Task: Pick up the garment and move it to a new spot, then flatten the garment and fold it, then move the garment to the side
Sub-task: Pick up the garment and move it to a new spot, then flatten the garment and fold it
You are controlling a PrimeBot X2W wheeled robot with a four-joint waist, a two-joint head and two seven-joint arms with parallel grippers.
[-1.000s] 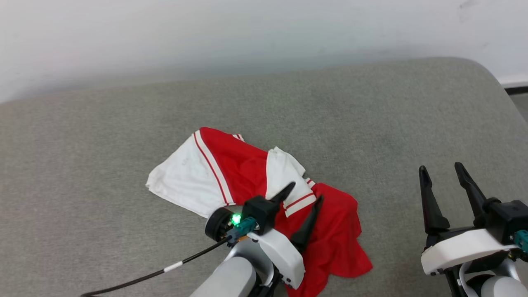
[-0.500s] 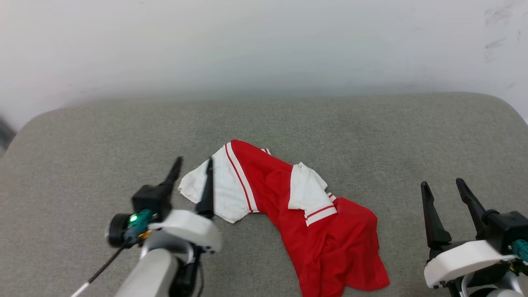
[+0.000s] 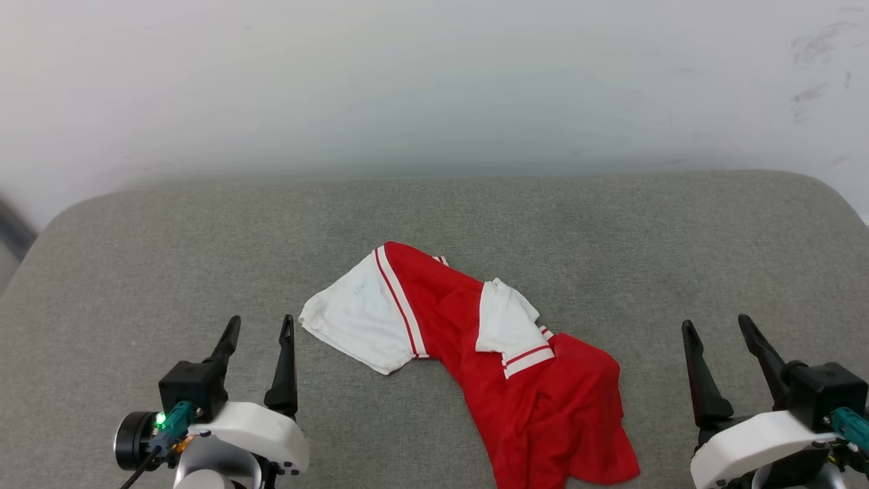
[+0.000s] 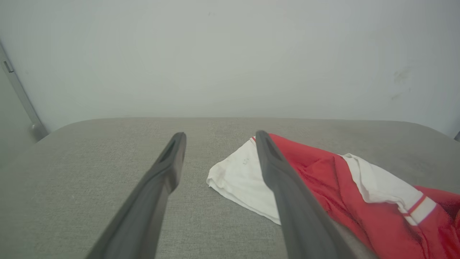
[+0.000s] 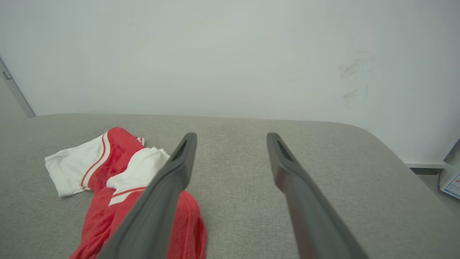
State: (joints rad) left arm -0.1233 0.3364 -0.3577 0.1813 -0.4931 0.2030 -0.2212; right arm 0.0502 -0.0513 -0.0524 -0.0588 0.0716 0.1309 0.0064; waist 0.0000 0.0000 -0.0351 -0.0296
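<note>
My left gripper grabs the garment by the sleeve's loose cuff edge [image 3: 306, 318] next, since the white sleeve [image 3: 364, 316] lies slack and flat on the cushion.
The garment [image 3: 489, 360], a red shirt with white sleeves and red-and-white striped trim, lies crumpled on the grey cushion [image 3: 136, 272], running from the middle toward the front edge. It shows too in the left wrist view [image 4: 323, 180] and the right wrist view [image 5: 118, 172]. My left gripper [image 3: 261, 326] stands open at the lower left, a short way left of the white sleeve [image 3: 353, 319], holding nothing. At the lower right my right gripper [image 3: 716, 324] is open and apart from the red cloth. No number print is visible.
A pale wall [image 3: 434, 88] rises right behind the cushion, with scuff marks at its right. The cushion's rounded corners fall away at far left and far right. A grey frame [image 4: 18, 97] stands at the left; a box corner [image 5: 453, 176] sits low at the right.
My left gripper has come off the garment and pulled back to the lower left, open. The head camera has shifted, so the cushion sits lower in view. The right gripper has stayed put.
</note>
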